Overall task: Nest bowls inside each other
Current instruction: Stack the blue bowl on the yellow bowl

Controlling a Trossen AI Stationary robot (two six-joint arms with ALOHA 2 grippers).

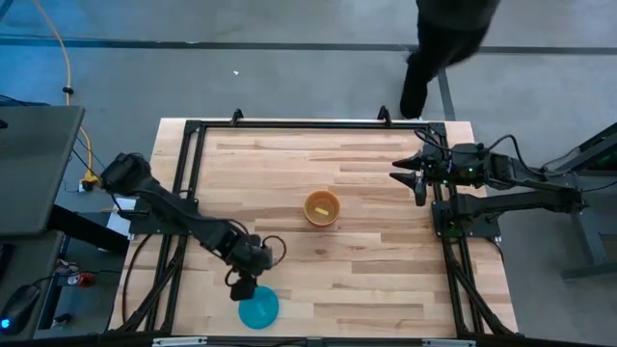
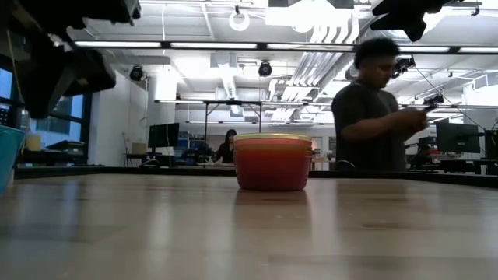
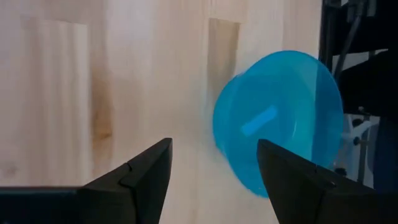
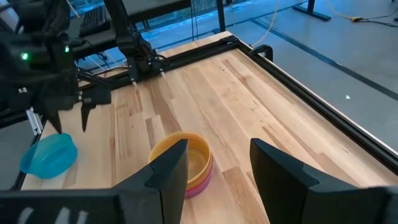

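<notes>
My left gripper's fingers are on either side of the blue bowl's side [image 3: 226, 144] but above the bowl's rim [image 3: 292, 52]. They would miss if they closed now, so my left gripper should go lower first.
A stack of nested bowls [image 1: 322, 207] rests on its base at the table's middle. It shows yellow innermost with orange and pink below [image 4: 183, 163], and stands upright in the low view [image 2: 272, 162]. A lone blue bowl [image 1: 258, 308] sits near the table's near edge, left of centre, and looks tilted [image 3: 277, 121] [image 4: 50, 155]. My left gripper [image 1: 241, 287] [image 3: 214, 177] is open just above the blue bowl's far-left side, and the bowl lies beyond one fingertip. My right gripper [image 1: 416, 178] [image 4: 217, 180] is open and hovers by the table's right edge.
A black metal frame [image 1: 183, 173] runs around the tabletop's edges. A person [image 1: 439, 43] [image 2: 373, 109] stands past the far edge, toward the right. Bare wood lies between the stack and the blue bowl, and to the stack's right.
</notes>
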